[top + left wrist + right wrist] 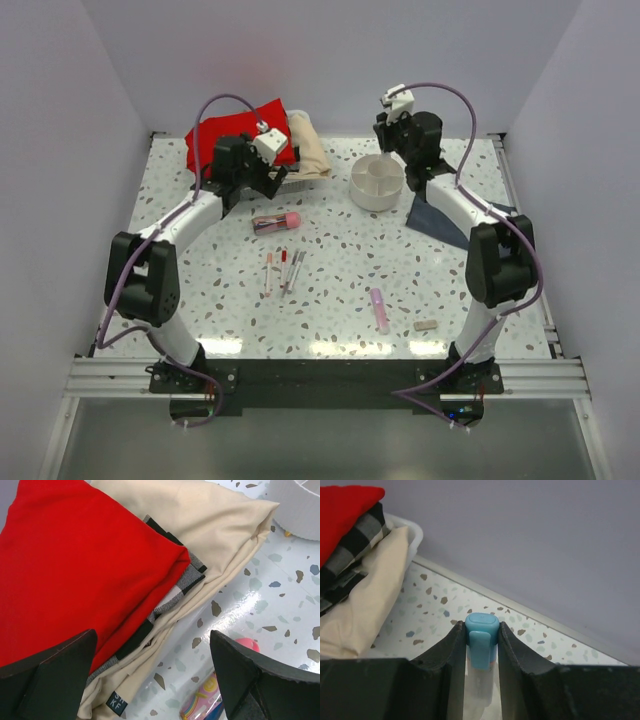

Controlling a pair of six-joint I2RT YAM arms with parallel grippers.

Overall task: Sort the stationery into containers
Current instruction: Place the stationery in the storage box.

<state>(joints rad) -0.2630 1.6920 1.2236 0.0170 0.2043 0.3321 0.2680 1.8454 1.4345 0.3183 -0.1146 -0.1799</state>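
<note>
My right gripper should lower the blue-capped marker [481,626] about 7 cm and move it about 4 cm to the right before it opens, because the marker hangs tilted, high above the organiser's far rim, and would likely hit that rim.
My right gripper [393,148] hangs over the far rim of the white round organiser [377,183]. In the right wrist view it [481,632] is shut on a blue-capped marker [481,626]. My left gripper [273,184] is open and empty [152,635], above the table between the folded cloths and a pink-and-blue marker pack [277,221], which also shows in the left wrist view [202,703]. Thin red-and-white pens [284,270] lie mid-table. A pink-capped clear tube [379,309] and a beige eraser [426,325] lie near the front right.
A red cloth [232,135] and a beige cloth [310,148] are stacked at the back left, with a checked cloth [187,577] between them. A dark blue-grey cloth [435,216] lies right of the organiser. White walls close in the table.
</note>
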